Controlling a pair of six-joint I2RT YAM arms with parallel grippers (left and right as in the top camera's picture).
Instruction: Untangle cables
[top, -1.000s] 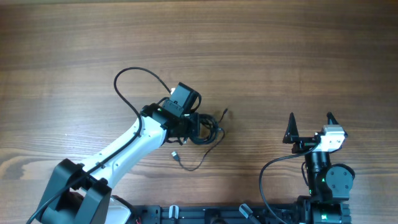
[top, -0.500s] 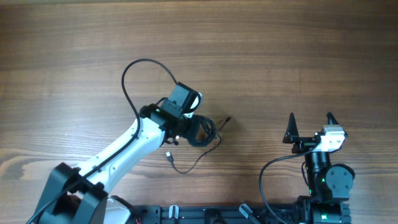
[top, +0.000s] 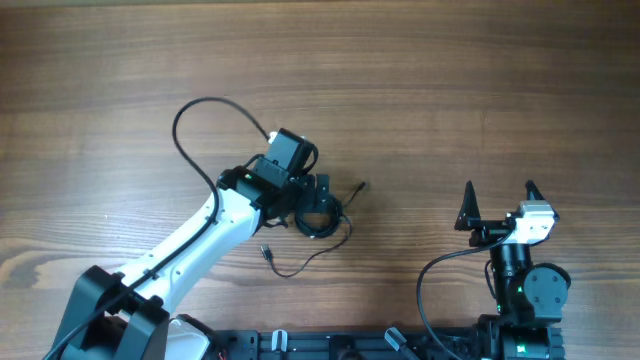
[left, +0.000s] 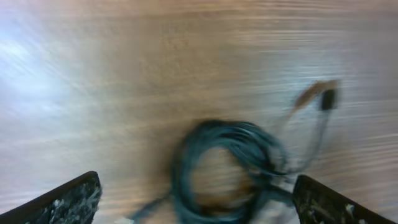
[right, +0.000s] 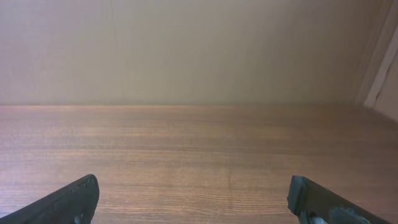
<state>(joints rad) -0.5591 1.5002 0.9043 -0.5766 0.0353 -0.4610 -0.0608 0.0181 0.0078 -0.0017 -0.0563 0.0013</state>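
My left gripper reaches the cables next and grabs the coil's side, leaving the plug ends free for my right gripper to untangle.
The cables form a small black coil on the wooden table, just right of centre-left. One thin tail curves down to a plug, and another short end points up-right to a plug. My left gripper hovers over the coil's left side, open. In the left wrist view the coil is blurred and lies between and ahead of the spread fingers, with a plug beyond; the left gripper holds nothing. My right gripper stands open at the right, far from the cables, and the right wrist view shows the right gripper empty.
The left arm's own thicker black cable loops up and left of the wrist. The right arm's base sits at the front right edge. Bare wood table stretches to a pale wall ahead of the right gripper.
The left gripper went from shut to open and let the coil go. The left wrist shifted slightly left, and the cable's tail and plug slid left with it. The right arm stayed still.
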